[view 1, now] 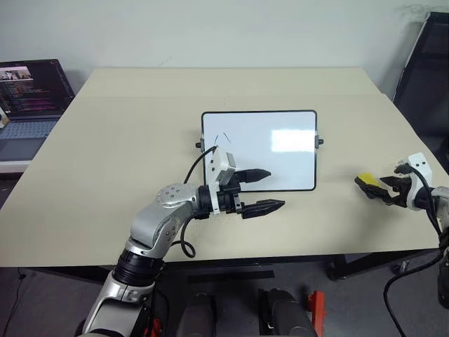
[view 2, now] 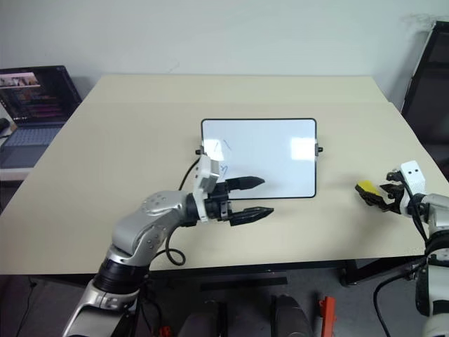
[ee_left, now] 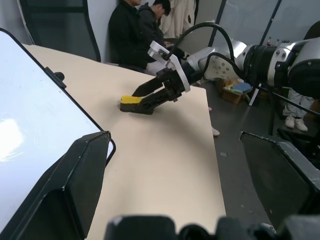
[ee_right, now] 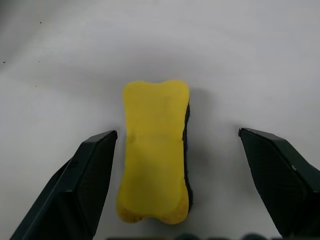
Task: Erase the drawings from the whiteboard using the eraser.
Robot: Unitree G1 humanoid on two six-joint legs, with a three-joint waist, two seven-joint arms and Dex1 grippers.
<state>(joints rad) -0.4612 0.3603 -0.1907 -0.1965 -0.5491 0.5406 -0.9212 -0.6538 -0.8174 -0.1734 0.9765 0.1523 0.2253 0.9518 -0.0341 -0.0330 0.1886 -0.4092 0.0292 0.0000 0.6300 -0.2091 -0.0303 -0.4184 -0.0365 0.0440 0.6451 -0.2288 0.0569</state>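
The fingers of my right gripper reach down beside the yellow eraser's long sides, so my right gripper closes on the eraser next.
The whiteboard (view 1: 280,165) stands tilted back in the middle of the table, with thin blue drawings (view 2: 223,149) near its upper left corner, partly hidden behind my left wrist. My left gripper (view 1: 270,189) hovers open over the board's near left edge, pointing right, with nothing between its fingers. The yellow eraser (ee_right: 155,150) rests on the table to the right of the board. My right gripper (ee_right: 177,132) is open around it, one finger (ee_right: 92,175) close beside it and the other finger (ee_right: 275,170) well apart. The left wrist view has the eraser (ee_left: 132,101) at the right gripper's tips.
An open laptop (view 1: 31,98) sits on a lower surface off the table's left side. A black frame (view 1: 428,70) stands beyond the right edge. People (ee_left: 135,30) sit in the background past the table's right end. Bare tabletop (view 1: 126,133) surrounds the board.
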